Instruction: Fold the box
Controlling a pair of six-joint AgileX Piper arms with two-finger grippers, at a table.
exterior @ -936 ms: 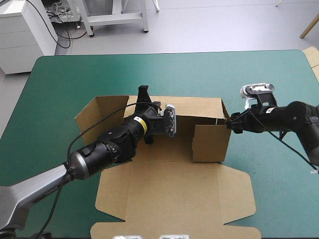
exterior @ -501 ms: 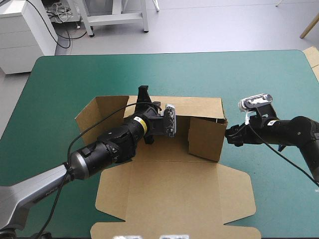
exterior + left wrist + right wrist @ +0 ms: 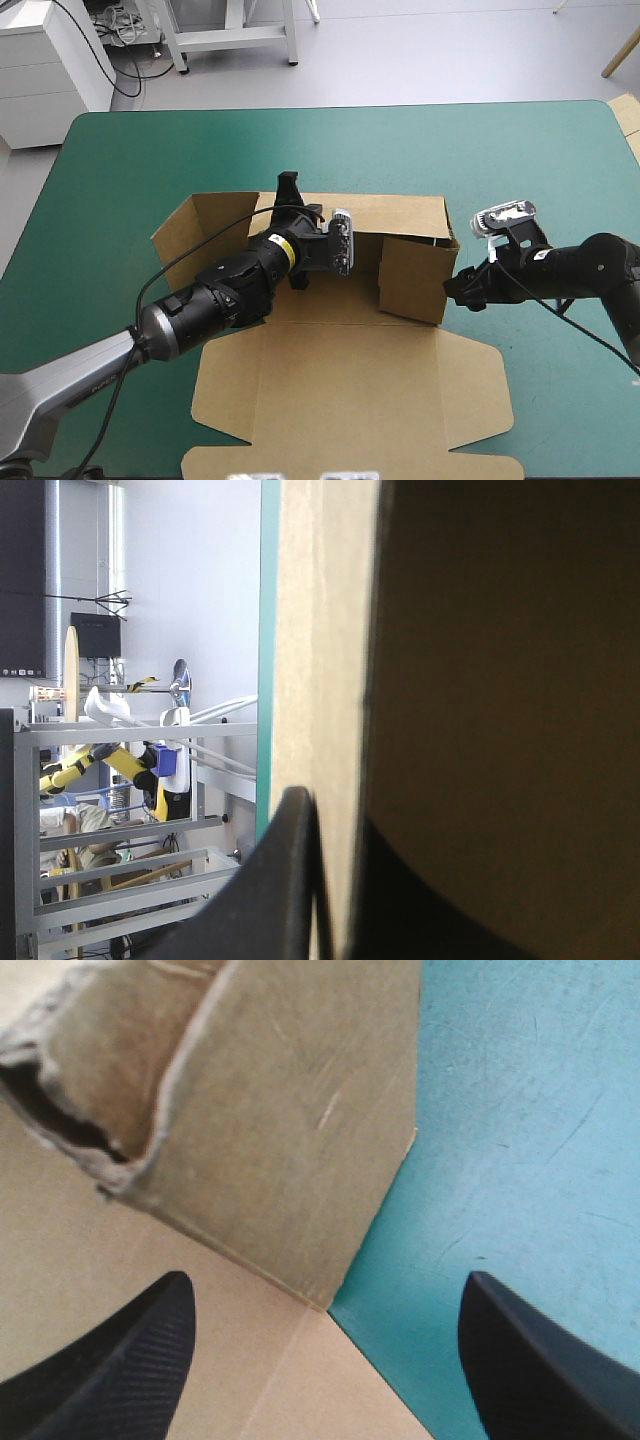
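My right gripper grabs the box's turned-in side by that side's folded rim next, to fold the box.
The brown box lies mid-table with its lid flat toward the front edge. Its back wall and left wall stand raised, and its right wall stands turned inward. My left gripper is shut on the top of the back wall. In the left wrist view the board runs between its black fingers. My right gripper hovers open just outside the right wall's front corner, touching nothing, with the teal-green cover under one finger.
Bare teal-green cover surrounds the box on the far side and to the right. A strip of more board shows at the table's far right edge. The lid's side flaps lie flat near the front.
The right wall has swung inward toward the box's middle. My right gripper has moved from the wall's upper edge toward the table's front, down by its front corner. The left arm has held still.
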